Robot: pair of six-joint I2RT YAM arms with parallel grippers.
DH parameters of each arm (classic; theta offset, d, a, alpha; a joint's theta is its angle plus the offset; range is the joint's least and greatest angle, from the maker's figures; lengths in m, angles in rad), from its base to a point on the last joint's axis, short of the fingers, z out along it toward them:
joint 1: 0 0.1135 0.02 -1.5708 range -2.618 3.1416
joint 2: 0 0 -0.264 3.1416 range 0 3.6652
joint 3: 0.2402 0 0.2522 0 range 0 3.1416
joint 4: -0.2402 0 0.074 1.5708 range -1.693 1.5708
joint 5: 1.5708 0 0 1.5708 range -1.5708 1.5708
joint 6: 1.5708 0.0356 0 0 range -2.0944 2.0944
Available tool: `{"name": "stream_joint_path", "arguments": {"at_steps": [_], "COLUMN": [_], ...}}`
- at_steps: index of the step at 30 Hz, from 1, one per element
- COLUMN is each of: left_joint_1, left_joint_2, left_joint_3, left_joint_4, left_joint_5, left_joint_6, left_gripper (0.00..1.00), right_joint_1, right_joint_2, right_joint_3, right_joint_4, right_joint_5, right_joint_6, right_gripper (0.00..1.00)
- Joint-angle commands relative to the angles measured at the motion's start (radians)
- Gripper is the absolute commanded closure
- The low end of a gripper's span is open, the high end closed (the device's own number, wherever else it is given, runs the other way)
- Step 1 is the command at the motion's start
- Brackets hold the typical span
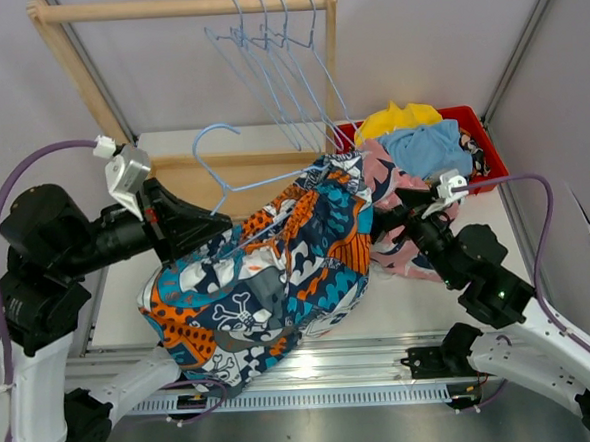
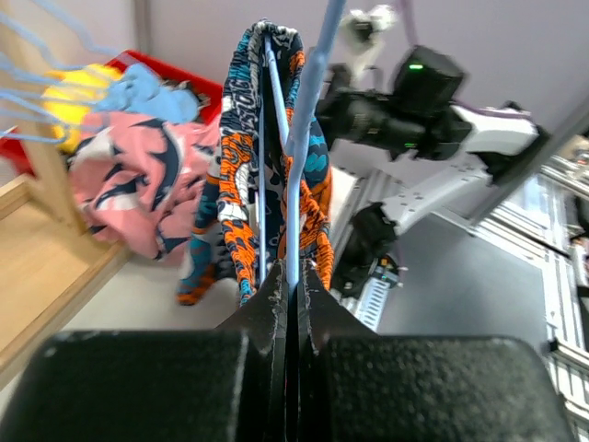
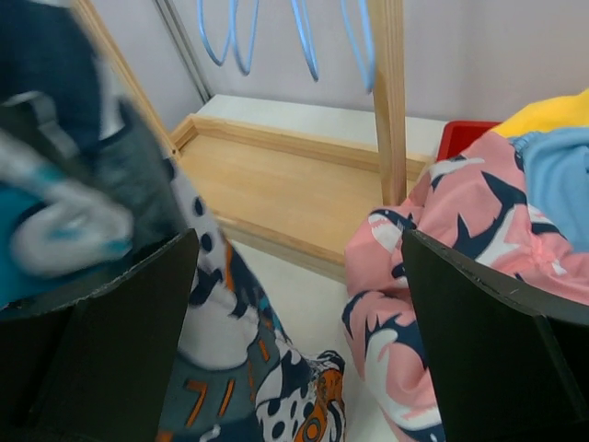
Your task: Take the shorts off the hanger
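The right gripper grabs the patchwork shorts (image 1: 278, 267) by their edge away from the left gripper next, to pull them off the hanger.
The teal-orange-white patchwork shorts (image 1: 278, 267) hang on a light blue wire hanger (image 1: 218, 146) held above the table. My left gripper (image 1: 215, 224) is shut on the hanger's wire. In the left wrist view the gripper (image 2: 293, 276) pinches the wire (image 2: 308, 120), with the shorts (image 2: 241, 184) draped beyond. My right gripper (image 1: 385, 220) is open at the shorts' right edge. In the right wrist view it (image 3: 299, 241) stands between the patchwork shorts (image 3: 230, 368) and the pink shorts (image 3: 451, 267), holding nothing. A black-orange-white pair shows in the red bin.
A red bin (image 1: 478, 130) at the back right holds yellow shorts (image 1: 399, 119), light blue shorts (image 1: 426, 148), black-orange-white shorts and pink shorts (image 1: 384, 175) spilling over its edge. A wooden rack (image 1: 192, 5) carries several empty blue hangers (image 1: 286, 71). Its wooden base (image 1: 187, 177) lies behind.
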Motion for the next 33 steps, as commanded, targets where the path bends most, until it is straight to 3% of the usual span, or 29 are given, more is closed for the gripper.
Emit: {"name": "stream_joint_path", "arguments": {"at_steps": [1, 3, 4, 6, 8, 12, 15, 21, 28, 29, 30, 32, 33], "left_joint_1": [-0.007, -0.009, -0.007, -0.009, -0.009, -0.009, -0.009, -0.018, -0.027, -0.029, -0.030, -0.035, -0.038], "left_joint_2": [0.021, 0.028, 0.030, 0.036, 0.039, 0.050, 0.050, 0.013, -0.015, -0.016, -0.013, -0.016, -0.018], "left_joint_3": [0.049, 0.051, 0.048, 0.045, 0.046, 0.060, 0.075, 0.071, 0.057, 0.057, 0.055, 0.049, 0.045], "left_joint_4": [-0.010, -0.025, -0.025, -0.022, -0.015, -0.005, 0.005, 0.036, 0.061, 0.059, 0.053, 0.044, 0.041], "left_joint_5": [-0.128, -0.184, -0.190, -0.181, -0.167, -0.120, -0.057, 0.041, 0.088, 0.081, 0.068, 0.054, 0.045], "left_joint_6": [0.056, 0.073, 0.076, 0.076, 0.070, 0.058, 0.039, 0.006, -0.016, -0.011, -0.008, 0.001, 0.004], "left_gripper": [1.00, 1.00, 1.00, 1.00, 1.00, 1.00, 1.00, 1.00, 1.00, 1.00, 1.00, 1.00, 1.00], "right_joint_1": [0.006, 0.006, 0.006, 0.006, 0.005, 0.003, 0.000, -0.003, -0.027, -0.031, -0.040, -0.047, -0.052], "right_joint_2": [-0.081, -0.115, -0.144, -0.167, -0.198, -0.169, -0.046, 0.138, 0.192, 0.193, 0.193, 0.181, 0.175], "right_joint_3": [0.043, 0.056, 0.064, 0.078, 0.069, 0.052, 0.072, 0.081, 0.076, 0.075, 0.072, 0.064, 0.061], "right_joint_4": [-0.051, -0.102, -0.117, -0.151, -0.157, -0.124, -0.119, -0.030, 0.085, 0.103, 0.111, 0.125, 0.129], "right_joint_5": [0.032, 0.121, 0.240, 0.292, 0.220, -0.201, -0.306, -0.369, -0.377, -0.378, -0.381, -0.386, -0.380], "right_joint_6": [0.002, 0.002, 0.003, -0.032, -0.069, -0.115, -0.121, -0.133, -0.135, -0.135, -0.135, -0.133, -0.133], "right_gripper": [0.01, 0.01, 0.01, 0.00, 0.01, 0.01, 0.01, 0.00, 0.01, 0.05, 0.36, 0.75, 1.00]}}
